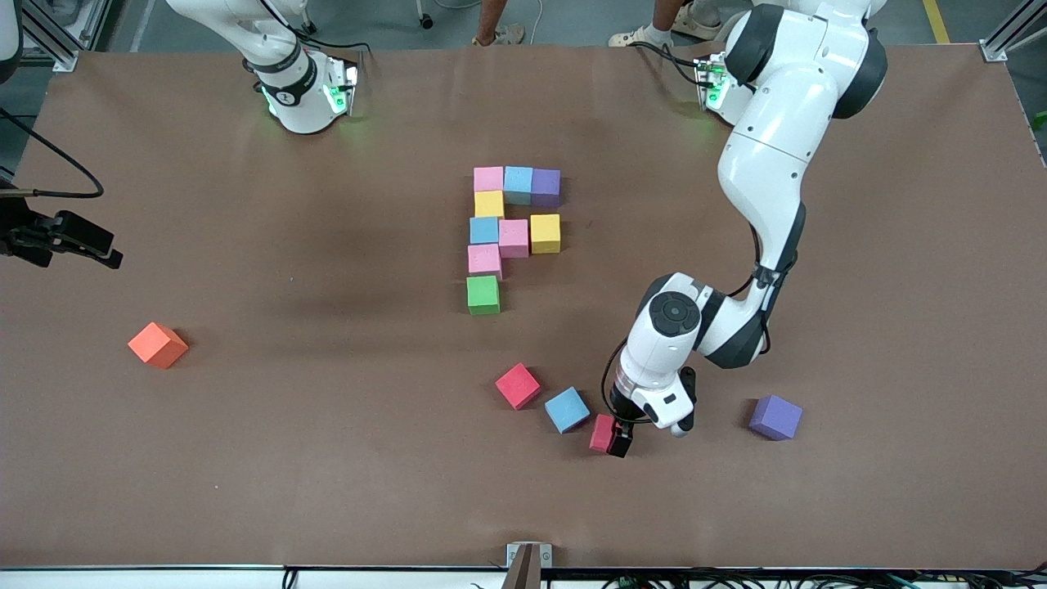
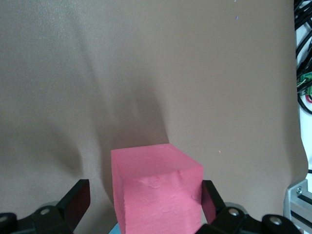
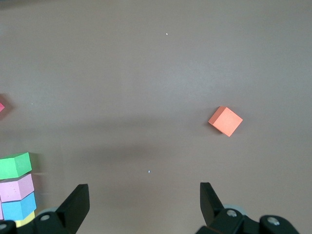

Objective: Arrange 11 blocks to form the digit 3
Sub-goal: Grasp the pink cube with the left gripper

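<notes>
My left gripper's finger reaches down beside the red block to the tabletop. My left gripper needs to close on the block now, as that would hold it.
Several blocks in pink, light blue, purple, yellow and green touch in a partial figure at mid-table, with the green block nearest the front camera. Nearer the camera lie a loose red block, a blue block and a purple block. My left gripper is down at the table, open around another red block. In the left wrist view that red block stands between the fingers of the left gripper, with a gap on one side. My right gripper waits open and empty, high over the right arm's end.
An orange cube lies alone toward the right arm's end of the table; the right wrist view shows the orange cube and the figure's green block. Brown table surface surrounds the loose blocks. The right gripper hangs at that end's edge.
</notes>
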